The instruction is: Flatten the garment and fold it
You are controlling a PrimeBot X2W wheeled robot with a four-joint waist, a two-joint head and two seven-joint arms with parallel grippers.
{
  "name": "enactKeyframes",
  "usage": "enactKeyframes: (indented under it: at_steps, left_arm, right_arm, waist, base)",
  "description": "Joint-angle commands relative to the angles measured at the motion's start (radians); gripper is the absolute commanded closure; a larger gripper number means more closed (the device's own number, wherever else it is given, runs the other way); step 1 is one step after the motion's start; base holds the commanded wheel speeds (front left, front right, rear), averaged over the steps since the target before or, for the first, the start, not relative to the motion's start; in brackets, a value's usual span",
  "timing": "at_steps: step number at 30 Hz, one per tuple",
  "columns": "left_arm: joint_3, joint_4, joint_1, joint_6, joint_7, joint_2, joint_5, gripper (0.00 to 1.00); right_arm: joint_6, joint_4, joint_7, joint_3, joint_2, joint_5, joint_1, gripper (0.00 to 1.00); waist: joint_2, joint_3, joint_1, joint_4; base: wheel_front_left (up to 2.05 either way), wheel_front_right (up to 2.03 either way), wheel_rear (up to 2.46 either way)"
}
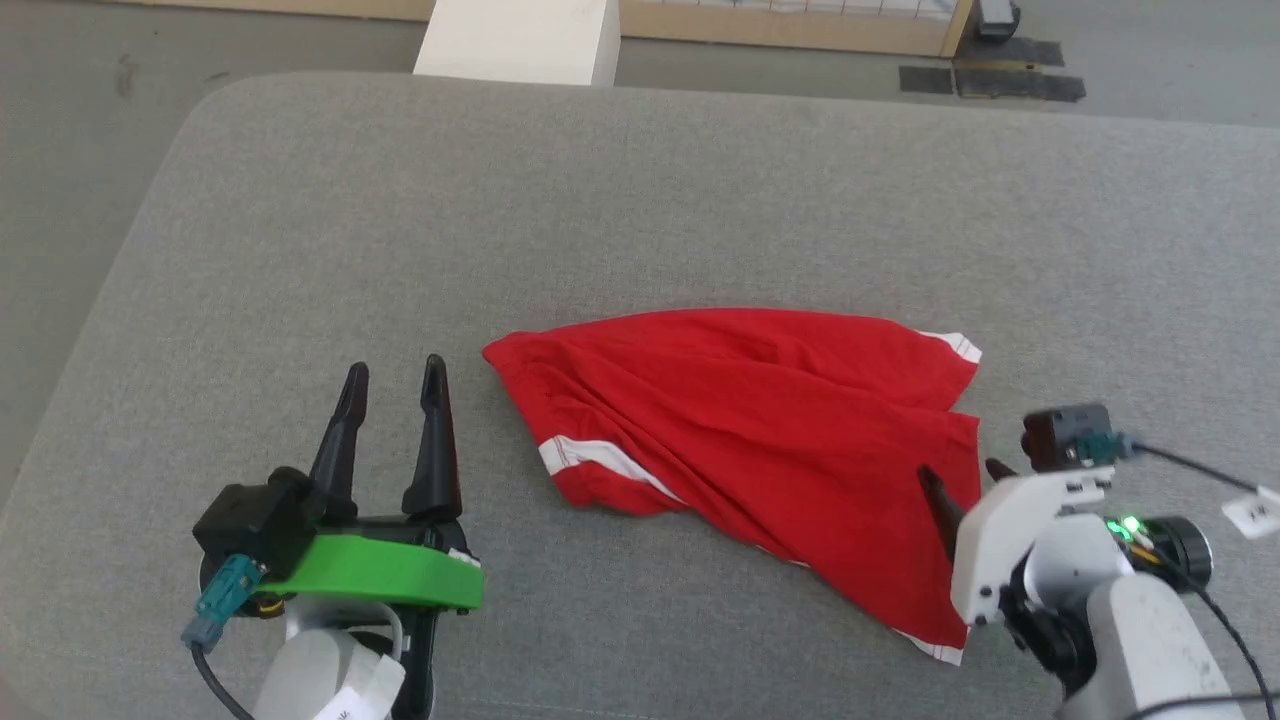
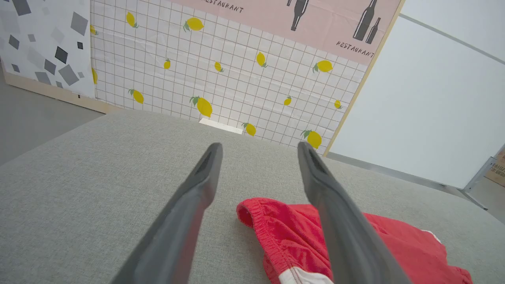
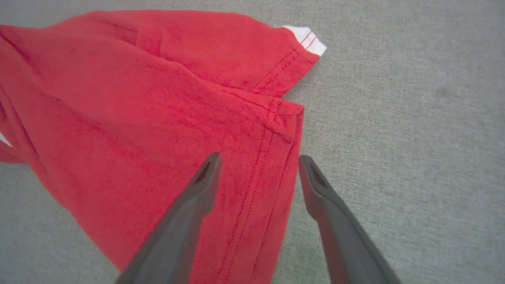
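Observation:
The garment's red cloth is lying loose, while its gathered edge [image 1: 524,394] sticks up. My left gripper will pinch the white stripe's end [image 1: 555,454] there next.
The garment [image 1: 760,430] is a bright red thin piece with white stripe trim, lying crumpled in loose folds on the grey padded table [image 1: 640,200]. My left gripper [image 1: 392,375] stands open just left of the garment's left end, fingers pointing away from me, nothing between them. In the left wrist view the garment's gathered edge [image 2: 252,215] lies between and beyond the left gripper [image 2: 258,148]. My right gripper [image 1: 962,474] hangs open above the garment's right hem. In the right wrist view the stitched hem [image 3: 276,165] runs between the two fingers of the right gripper [image 3: 258,159].
A white block [image 1: 520,40] stands beyond the table's far edge. A patterned wall panel with lemons [image 2: 221,79] rises behind the table. The table's rounded corner [image 1: 215,100] is at the far left, grey floor beyond it.

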Motion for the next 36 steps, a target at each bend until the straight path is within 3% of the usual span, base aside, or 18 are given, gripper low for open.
enactKeyframes:
  at_steps: [1,5,8,9,10,11,13,14,24,31,32,33,34,36]
  left_arm:
    - [0.006,0.002,0.009,-0.008,-0.004,-0.005,0.013,0.0]
    - [0.007,0.006,-0.002,-0.015,-0.004,-0.007,0.008,0.0]
    - [0.0,0.009,-0.011,-0.009,-0.004,-0.007,-0.005,0.0]
    - [-0.002,0.009,-0.013,-0.008,-0.004,-0.007,-0.008,0.0]
    - [-0.004,0.009,-0.015,-0.006,-0.004,-0.007,-0.011,0.0]
    - [-0.005,0.01,-0.017,-0.005,-0.004,-0.007,-0.012,0.0]
    - [-0.007,0.012,-0.019,-0.004,-0.004,-0.007,-0.013,0.0]
    - [-0.008,0.011,-0.021,-0.002,-0.004,-0.007,-0.014,0.0]
    - [-0.023,0.008,-0.047,0.0,-0.004,-0.007,-0.007,0.0]
    - [-0.044,0.021,-0.08,-0.007,-0.004,-0.008,-0.006,0.0]
    - [-0.045,0.023,-0.081,-0.007,-0.004,-0.008,-0.005,0.0]
    - [-0.048,0.026,-0.082,-0.007,-0.004,-0.008,-0.005,0.0]
    - [-0.049,0.028,-0.082,-0.007,-0.004,-0.008,-0.004,0.0]
    - [-0.051,0.036,-0.079,-0.007,-0.004,-0.008,-0.004,0.0]
  right_arm:
    - [-0.002,0.015,0.015,-0.001,0.0,-0.006,-0.033,0.0]
    - [-0.002,0.069,0.064,0.002,0.0,-0.018,-0.091,0.0]
    - [-0.002,0.094,0.071,-0.019,0.0,-0.046,-0.123,0.33]
    - [-0.002,0.102,0.075,-0.023,0.0,-0.049,-0.13,0.35]
    - [-0.002,0.109,0.076,-0.025,0.0,-0.051,-0.138,0.51]
    - [-0.002,0.116,0.074,-0.029,0.0,-0.057,-0.146,0.6]
    - [-0.002,0.125,0.069,-0.034,0.0,-0.066,-0.156,0.95]
    - [-0.002,0.128,0.06,-0.037,0.0,-0.071,-0.163,1.0]
    - [-0.002,0.15,-0.041,-0.144,0.0,-0.157,-0.319,1.0]
    - [-0.002,0.268,-0.087,-0.186,0.0,-0.235,-0.467,1.0]
    - [-0.002,0.286,-0.093,-0.187,0.0,-0.237,-0.475,0.83]
    - [-0.002,0.304,-0.105,-0.187,0.0,-0.238,-0.482,0.1]
    - [-0.002,0.318,-0.117,-0.191,0.0,-0.233,-0.484,0.0]
    - [-0.002,0.342,-0.15,-0.2,0.0,-0.222,-0.477,0.0]
  waist:
    - [0.0,0.015,0.0,0.009]
    - [0.0,0.035,0.0,0.019]
    - [0.0,0.047,0.0,0.026]
    - [0.0,0.049,0.0,0.028]
    - [0.0,0.052,0.0,0.029]
    - [0.0,0.054,0.0,0.03]
    - [0.0,0.056,0.0,0.031]
    - [0.0,0.058,0.0,0.031]
    - [0.0,0.087,0.0,0.035]
    - [0.0,0.116,0.0,0.062]
    - [0.0,0.116,0.0,0.065]
    - [0.0,0.116,0.0,0.067]
    - [0.0,0.114,0.0,0.068]
    - [0.0,0.102,0.0,0.068]
  base:
    - [0.0,0.0,0.0]
    - [0.0,0.0,0.0]
    - [0.0,0.0,0.0]
    - [0.0,0.0,0.0]
    - [0.0,0.0,0.0]
    - [0.0,0.0,0.0]
    - [0.0,0.0,0.0]
    - [0.0,0.0,0.0]
    - [0.0,0.0,0.0]
    - [0.0,0.0,0.0]
    - [0.0,0.0,0.0]
    - [0.0,0.0,0.0]
    - [0.0,0.0,0.0]
    - [0.0,0.0,0.0]
